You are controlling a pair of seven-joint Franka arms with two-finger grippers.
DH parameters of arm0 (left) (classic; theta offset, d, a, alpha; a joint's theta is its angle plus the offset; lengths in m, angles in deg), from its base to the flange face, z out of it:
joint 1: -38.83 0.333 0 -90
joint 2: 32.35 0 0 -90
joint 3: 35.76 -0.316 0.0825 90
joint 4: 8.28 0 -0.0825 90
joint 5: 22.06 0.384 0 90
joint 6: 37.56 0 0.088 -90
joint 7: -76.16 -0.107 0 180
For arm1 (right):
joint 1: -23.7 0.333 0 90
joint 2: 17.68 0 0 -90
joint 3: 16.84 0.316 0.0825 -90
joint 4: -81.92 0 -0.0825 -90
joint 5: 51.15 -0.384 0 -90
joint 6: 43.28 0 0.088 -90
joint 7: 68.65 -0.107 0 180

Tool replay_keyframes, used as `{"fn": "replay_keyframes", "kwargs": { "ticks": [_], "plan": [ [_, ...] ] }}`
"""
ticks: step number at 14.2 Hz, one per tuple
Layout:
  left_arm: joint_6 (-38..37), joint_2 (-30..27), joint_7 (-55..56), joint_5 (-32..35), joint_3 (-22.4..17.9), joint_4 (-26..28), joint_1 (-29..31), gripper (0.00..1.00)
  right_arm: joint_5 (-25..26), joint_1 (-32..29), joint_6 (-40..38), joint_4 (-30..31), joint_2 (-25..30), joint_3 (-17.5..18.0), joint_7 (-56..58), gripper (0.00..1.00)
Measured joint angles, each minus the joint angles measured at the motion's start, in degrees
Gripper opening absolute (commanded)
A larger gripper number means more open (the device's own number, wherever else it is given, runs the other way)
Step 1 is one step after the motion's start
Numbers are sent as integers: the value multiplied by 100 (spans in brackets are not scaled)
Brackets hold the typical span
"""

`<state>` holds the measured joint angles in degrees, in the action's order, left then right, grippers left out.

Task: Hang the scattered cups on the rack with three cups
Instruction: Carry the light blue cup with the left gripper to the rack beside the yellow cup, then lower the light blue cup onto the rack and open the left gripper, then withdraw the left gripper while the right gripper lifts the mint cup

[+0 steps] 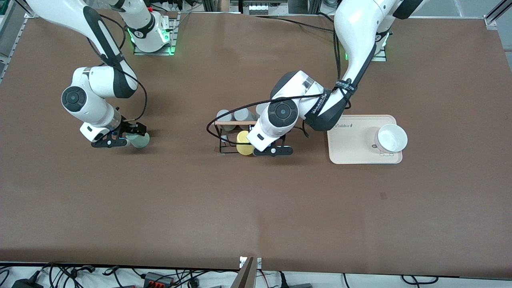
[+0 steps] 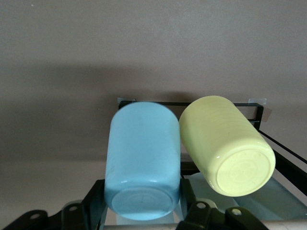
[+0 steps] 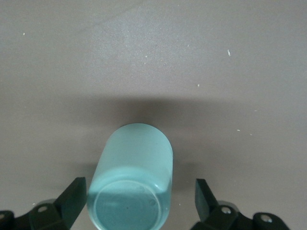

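Observation:
My right gripper should close on the mint-green cup now. My fingers reach past the base of the mint-green cup, on either side of the base.
The light blue cup (image 2: 142,163) is clamped between the fingers of my left gripper (image 2: 141,196), its base toward the wrist camera, at the black wire rack (image 2: 192,103). In the front view my left gripper (image 1: 258,147) is at the rack (image 1: 236,123) and its hand hides the blue cup. The pale mint-green cup (image 1: 141,140) lies on the table toward the right arm's end. My right gripper (image 1: 134,136) is open around it. In the right wrist view the cup (image 3: 134,177) sits between the spread fingers of my right gripper (image 3: 139,189), with a gap on one side.
A yellow cup (image 1: 244,143) hangs on the rack beside the blue one and also shows in the left wrist view (image 2: 225,146). Three grey cups (image 1: 234,117) sit on the rack's farther side. A cream tray (image 1: 352,148) with a white bowl (image 1: 392,138) lies toward the left arm's end.

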<state>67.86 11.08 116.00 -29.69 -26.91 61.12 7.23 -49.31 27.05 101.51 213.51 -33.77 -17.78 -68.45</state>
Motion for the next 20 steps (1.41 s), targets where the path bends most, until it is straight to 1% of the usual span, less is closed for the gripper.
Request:
{"fn": "replay_keyframes", "kwargs": {
  "ticks": [2, 5, 6, 7, 9, 11, 13, 15, 16, 18, 20],
  "plan": [
    [-9, -4, 0, 0, 0, -39, 3, 100, 0, 0, 0, 0, -2, 7, 0, 81],
    [-173, -86, 2, 0, -11, -200, 58, 100, 0, 1, 1, 0, -7, 17, 0, 43],
    [-320, -175, 6, 0, -25, -243, 100, 100, 0, 2, 2, 0, -8, 20, 0, 33],
    [-457, -294, 9, 0, -45, -272, 179, 100, -1, 3, 3, -9, 2, 22, 0, 28],
    [-765, -610, 9, 5, -77, -300, 519, 100, -1, 7, 3, -10, -2, 27, -2, 26],
    [-1012, -891, -36, 155, -106, -304, 984, 100, -1, 8, 3, -11, -2, 27, -2, 26],
    [-1231, -1088, -294, 546, -113, -302, 1429, 100, -1, 10, 3, -16, 6, 32, -2, 26],
    [-1412, -1223, -659, 966, -116, -301, 1704, 100, -1, 33, -134, -68, 121, 49, -2, 26],
    [-1453, -1290, -791, 1065, -117, -302, 1798, 100, -1, 88, -408, -135, 264, 58, -2, 26],
    [-1588, -1447, -1042, 1156, -121, -303, 1958, 100, -8, 326, -1290, -412, 693, 80, -137, 26],
    [-1713, -1599, -1516, 1167, -148, -301, 2154, 100, -16, 693, -2274, -896, 1106, 100, -514, 26]
  ]
}}
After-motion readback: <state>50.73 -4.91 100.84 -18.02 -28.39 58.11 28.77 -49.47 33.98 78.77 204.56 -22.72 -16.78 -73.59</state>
